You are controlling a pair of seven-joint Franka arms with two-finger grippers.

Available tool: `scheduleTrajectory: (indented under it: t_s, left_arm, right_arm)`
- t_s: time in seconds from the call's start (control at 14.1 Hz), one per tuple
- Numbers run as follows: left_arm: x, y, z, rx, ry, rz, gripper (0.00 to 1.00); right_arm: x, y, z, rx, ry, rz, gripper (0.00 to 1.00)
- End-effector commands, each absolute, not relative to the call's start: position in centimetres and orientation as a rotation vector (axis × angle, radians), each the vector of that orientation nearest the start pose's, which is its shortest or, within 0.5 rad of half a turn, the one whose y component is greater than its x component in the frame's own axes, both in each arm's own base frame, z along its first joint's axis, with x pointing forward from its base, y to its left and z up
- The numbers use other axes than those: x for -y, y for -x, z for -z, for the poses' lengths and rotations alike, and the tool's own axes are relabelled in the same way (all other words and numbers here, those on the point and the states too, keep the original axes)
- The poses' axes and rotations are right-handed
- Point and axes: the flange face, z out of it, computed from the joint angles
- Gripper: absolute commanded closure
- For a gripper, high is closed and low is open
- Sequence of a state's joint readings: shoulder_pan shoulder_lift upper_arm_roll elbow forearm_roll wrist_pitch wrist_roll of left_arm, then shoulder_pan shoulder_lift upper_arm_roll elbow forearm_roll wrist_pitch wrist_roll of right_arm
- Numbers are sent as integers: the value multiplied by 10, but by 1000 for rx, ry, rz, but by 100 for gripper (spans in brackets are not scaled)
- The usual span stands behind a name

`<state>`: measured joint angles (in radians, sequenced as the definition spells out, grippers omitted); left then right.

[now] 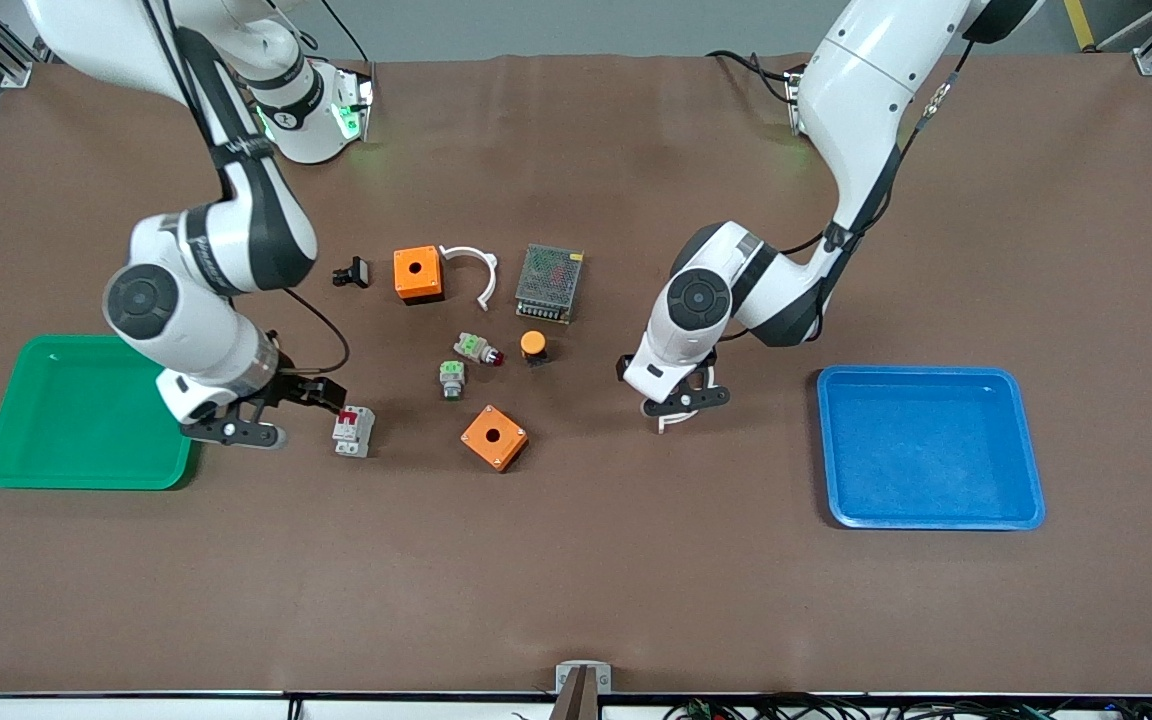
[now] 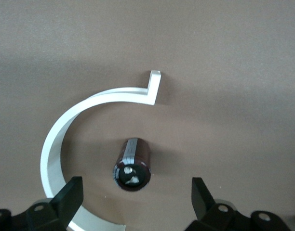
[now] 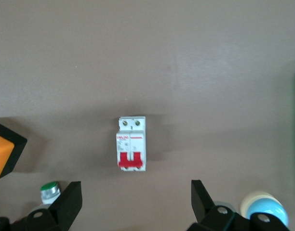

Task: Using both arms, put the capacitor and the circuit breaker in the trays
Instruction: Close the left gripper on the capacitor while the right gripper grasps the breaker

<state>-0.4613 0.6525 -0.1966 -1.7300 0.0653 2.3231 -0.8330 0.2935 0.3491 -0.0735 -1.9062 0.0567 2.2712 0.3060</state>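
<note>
The fingers of my left gripper are beside the capacitor's pin end [image 2: 131, 176] in the white clip [image 2: 52, 153], so it is time to close on the capacitor.
The circuit breaker [image 1: 353, 431] is a pale grey block with a red lever, lying on the table beside the green tray [image 1: 26, 440]. My right gripper [image 1: 276, 412] hovers between the tray and the breaker, open and empty. In the right wrist view the breaker [image 3: 132, 144] lies just ahead of the gripper [image 3: 135, 202]. My left gripper [image 1: 681, 402] is low over a white curved clip [image 1: 671, 420], and hides the capacitor in the front view. In the left wrist view the black capacitor [image 2: 133, 163] lies inside the clip's arc [image 2: 65, 130], between the tips of the open gripper [image 2: 135, 199].
A blue tray [image 1: 1026, 450] sits toward the left arm's end. Mid-table lie two orange boxes [image 1: 418, 273] [image 1: 494, 437], a mesh power supply [image 1: 548, 282], another white clip [image 1: 476, 265], a black clip part [image 1: 351, 272], an orange-capped button [image 1: 533, 346] and two push-buttons [image 1: 479, 348] [image 1: 452, 379].
</note>
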Motion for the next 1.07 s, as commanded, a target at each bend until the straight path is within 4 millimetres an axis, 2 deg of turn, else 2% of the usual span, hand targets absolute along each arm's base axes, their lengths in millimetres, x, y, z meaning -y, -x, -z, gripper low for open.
scheduleTrajectory:
  t_s: [0.0, 0.14, 0.43, 0.57, 0.71, 0.85, 0.99]
  left_arm:
    - [395, -537, -205, 276, 3143, -83, 8]
    - [394, -539, -202, 279, 3148, -73, 15]
    - [394, -537, -196, 276, 3143, -85, 31]
    - [395, -537, -197, 276, 3143, -85, 40]
    - [395, -537, -197, 274, 3144, -83, 53]
    - [394, -538, -197, 279, 3144, -83, 70]
    - [392, -539, -198, 283, 3142, -85, 81]
  right_arm:
    - [-151, -616, -291, -177, 3106, 55, 0]
    - [-159, -619, -261, -157, 3114, 66, 0]
    - [-160, -625, -216, -119, 3137, 54, 0]
    - [-160, -624, -203, -121, 3137, 61, 0]
    - [-160, -623, -196, -124, 3140, 53, 0]
    - [-160, -623, -194, -125, 3139, 50, 13]
    - [-159, -623, -194, -128, 3140, 45, 29]
